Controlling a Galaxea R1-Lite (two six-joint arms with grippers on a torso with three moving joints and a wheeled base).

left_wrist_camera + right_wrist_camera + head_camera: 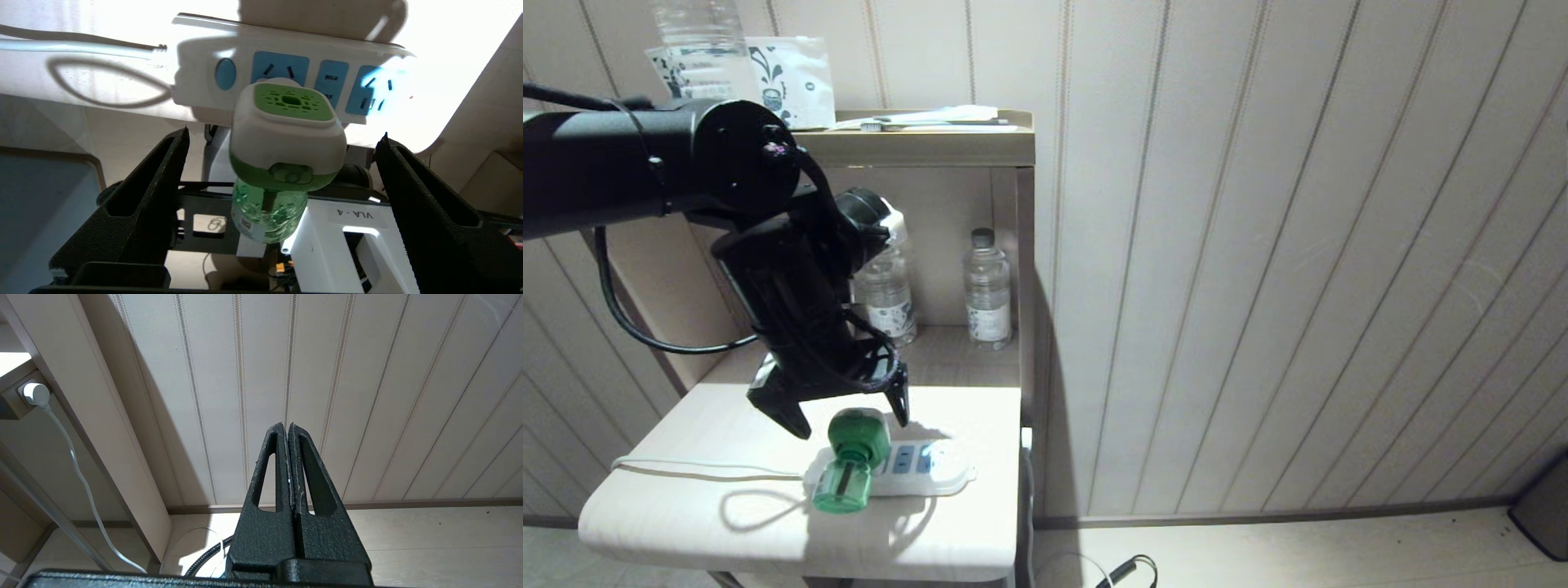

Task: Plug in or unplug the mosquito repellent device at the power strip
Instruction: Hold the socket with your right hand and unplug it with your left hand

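Observation:
I need to lower my left gripper before I close it on the device's cap (858,428) on the power strip (931,472). My open fingers are above the cap, so they would miss it if I closed now.
The mosquito repellent device (849,461) is a green bottle with a white and green cap. It sits on the power strip (931,472) at the socket nearest the cord, bottle pointing to the table's front; its pins are hidden. My left gripper (849,423) hangs just above and behind it, open. In the left wrist view the device (286,139) lies between the two wide-apart fingers (163,171), touching neither, with the power strip (196,81) beyond it. My right gripper (288,426) is shut on nothing and parked facing the panelled wall.
The strip's white cord (703,468) runs left across the small white table (768,539). Two clear water bottles (987,286) stand in the niche behind. A shelf (931,147) above holds packets. A white plug (34,394) sits in the side of the table, just under the top.

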